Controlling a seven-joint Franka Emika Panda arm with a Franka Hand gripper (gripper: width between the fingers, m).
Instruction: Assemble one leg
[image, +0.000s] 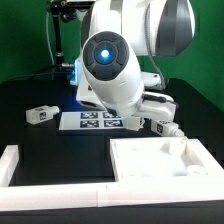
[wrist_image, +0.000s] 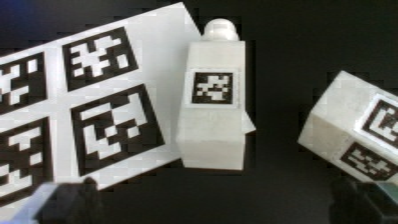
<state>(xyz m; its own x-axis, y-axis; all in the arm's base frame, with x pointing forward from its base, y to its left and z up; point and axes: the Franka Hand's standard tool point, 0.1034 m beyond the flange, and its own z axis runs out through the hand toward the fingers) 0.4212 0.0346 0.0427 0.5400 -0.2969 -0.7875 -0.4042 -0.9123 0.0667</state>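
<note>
The fingers are still above the leg's blocky end (wrist_image: 214, 140) beside the marker board (wrist_image: 71, 100) in the wrist view, so closing now would miss. My gripper should go about 4 cm toward the leg's narrow tip and about 3 cm lower first, then close on the leg.
In the wrist view a white leg (wrist_image: 214, 100) lies flat, with its tag facing up and its short screw tip (wrist_image: 219, 27) pointing away from the fingers. It lies across the edge of the marker board (wrist_image: 71, 100). A second leg (wrist_image: 365, 125) lies a little apart on its other side. My gripper (wrist_image: 222, 208) hovers above the first leg's blocky end, open and empty. Only its dark fingertips (wrist_image: 71, 205) show at the frame's corners. In the exterior view the arm hides the fingers; another leg (image: 40, 114) lies at that view's left.
The large white tabletop (image: 160, 160) with rimmed edges lies at the front right of the exterior view. A white L-shaped wall (image: 20, 165) runs along the front left. The marker board (image: 95, 121) lies under the arm, with more white parts (image: 160, 125) beside it.
</note>
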